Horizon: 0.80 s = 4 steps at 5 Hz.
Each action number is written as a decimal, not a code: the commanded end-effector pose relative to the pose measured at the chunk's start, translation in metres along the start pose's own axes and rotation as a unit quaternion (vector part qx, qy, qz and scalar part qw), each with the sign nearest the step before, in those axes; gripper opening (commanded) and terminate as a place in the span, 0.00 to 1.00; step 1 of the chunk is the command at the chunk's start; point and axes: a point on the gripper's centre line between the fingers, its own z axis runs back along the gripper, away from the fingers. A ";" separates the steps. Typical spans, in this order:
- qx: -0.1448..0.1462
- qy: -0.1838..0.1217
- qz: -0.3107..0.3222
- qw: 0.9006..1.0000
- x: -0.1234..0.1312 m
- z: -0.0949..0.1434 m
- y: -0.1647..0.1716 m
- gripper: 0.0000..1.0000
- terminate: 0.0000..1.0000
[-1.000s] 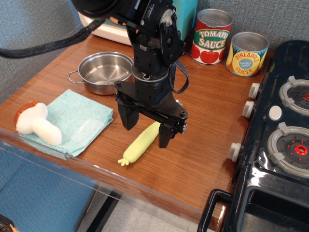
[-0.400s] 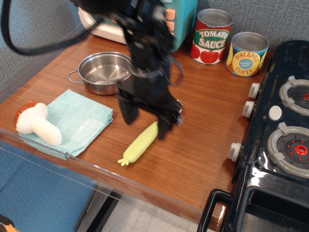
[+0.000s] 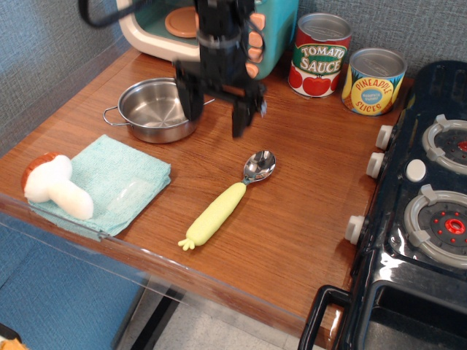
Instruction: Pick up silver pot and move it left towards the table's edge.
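I need to grip the silver pot by its rim [image 3: 177, 89] with my gripper next, so that I can move the pot to the table's edge.
The silver pot [image 3: 152, 110] sits upright on the brown table [image 3: 306, 204] at the back left, with a wire loop handle showing on its left. My gripper [image 3: 216, 113] is open and empty, raised just right of the pot's right rim. Its left finger [image 3: 190, 102] overlaps the pot's right edge in this view, and its right finger [image 3: 240, 117] hangs over bare wood.
A yellow-handled spoon [image 3: 222, 203] lies mid-table. A teal cloth [image 3: 109, 181] with a toy mushroom [image 3: 49, 186] lies front left. Tomato sauce [image 3: 319, 55] and pineapple [image 3: 373, 81] cans stand at the back. A black toy stove [image 3: 423, 211] is at right, a teal toy oven [image 3: 175, 29] behind the pot.
My gripper has moved level back and left, from over the spoon to beside the pot's right rim. The spoon's bowl is uncovered now. The pot has not moved.
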 end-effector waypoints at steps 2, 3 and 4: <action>0.040 -0.001 0.027 0.999 0.046 0.012 0.035 1.00 0.00; 0.043 0.026 0.043 0.998 0.033 0.003 0.037 1.00 0.00; 0.051 0.042 0.054 0.996 0.015 -0.001 0.037 1.00 0.00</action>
